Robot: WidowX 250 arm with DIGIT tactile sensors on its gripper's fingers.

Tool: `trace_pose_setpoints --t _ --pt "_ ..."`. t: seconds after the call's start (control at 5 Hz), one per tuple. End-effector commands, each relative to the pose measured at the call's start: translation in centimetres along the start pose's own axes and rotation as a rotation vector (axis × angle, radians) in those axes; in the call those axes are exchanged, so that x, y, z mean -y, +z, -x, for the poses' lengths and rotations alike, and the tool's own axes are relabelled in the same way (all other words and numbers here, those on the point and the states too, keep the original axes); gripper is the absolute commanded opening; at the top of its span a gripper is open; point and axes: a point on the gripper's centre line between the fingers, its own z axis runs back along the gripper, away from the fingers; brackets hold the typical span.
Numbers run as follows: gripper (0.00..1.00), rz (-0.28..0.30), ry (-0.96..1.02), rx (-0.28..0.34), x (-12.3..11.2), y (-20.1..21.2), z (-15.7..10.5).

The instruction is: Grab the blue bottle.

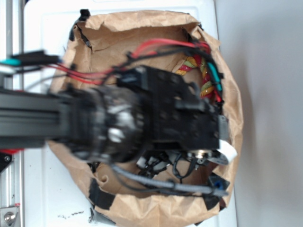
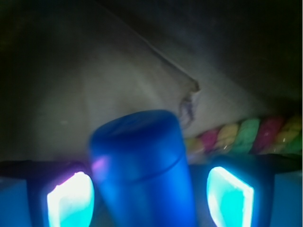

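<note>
My gripper will close now: its fingers are on both sides of the blue bottle's body (image 2: pixel 149 194) in the wrist view.
In the wrist view the blue bottle (image 2: pixel 142 161) fills the lower middle, blurred and very close, its smooth cylindrical body standing between my two glowing cyan fingers. My gripper (image 2: pixel 150 194) is open around it. The left pad (image 2: pixel 71 201) is right at the bottle's side, and the right pad (image 2: pixel 229 196) stands a small gap away from it. In the exterior view my black arm (image 1: pixel 156 113) reaches down into the brown paper bag (image 1: pixel 142 33) and hides both the gripper and the bottle.
A red-yellow-green twisted rope (image 2: pixel 251 135) lies just behind and to the right of the bottle, and in the exterior view this rope (image 1: pixel 204 78) sits at the bag's far right. The bag's crumpled paper wall (image 2: pixel 142 75) rises close behind. Red and black cables (image 1: pixel 156 47) run over the arm.
</note>
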Motion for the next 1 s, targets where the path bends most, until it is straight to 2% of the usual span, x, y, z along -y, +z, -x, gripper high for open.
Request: trace_pose_setpoints --t 0.0,0.2,0.4,0.6,0.8 --pt "1.00 -0.018 0.021 -0.033 1.0 2.1 -0.5" --pt "0.00 -0.018 0.042 -0.026 2.1 2.8 -0.4" --pt "0.00 -0.026 0.037 0.015 2.0 4.5 -0.7" --pt "0.00 -0.039 0.100 0.095 0.7 8.2 -0.8" --pt "0.00 -0.032 0.149 0.230 0.3 11.3 0.5"
